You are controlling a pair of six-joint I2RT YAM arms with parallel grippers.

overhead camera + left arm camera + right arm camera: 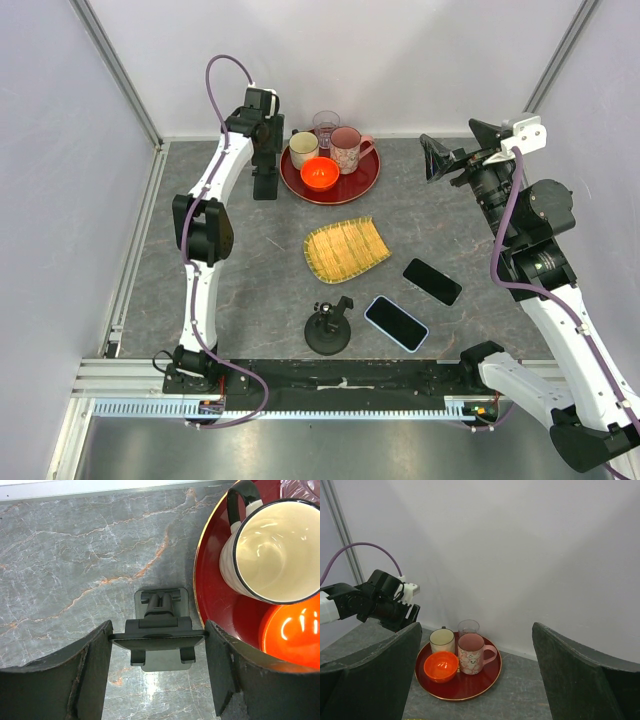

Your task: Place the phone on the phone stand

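The phone stand is upright, and its base is level over the table beside the red tray's rim, so it is time for my left gripper to open now.
A dark grey phone stand point(159, 611) is at the back left of the table, just left of the red tray point(212, 605). My left gripper point(159, 631) is shut on the stand's flat plate, which touches both fingers point(85, 675). From above, the left gripper point(266, 168) points down over the stand point(266, 189). Whether the stand's base rests on the table is unclear. A phone in a pale blue case point(395, 323) and a black phone point(432, 281) lie face up at the front right. My right gripper point(438, 160) hangs high at the back right, open point(476, 672) and empty.
The red tray point(352, 186) holds a cream mug point(303, 148), a pink mug point(347, 150), a clear glass point(325, 125) and an orange bowl point(319, 174). A woven bamboo mat point(345, 247) lies mid-table. A black round-based holder point(328, 328) stands near the front.
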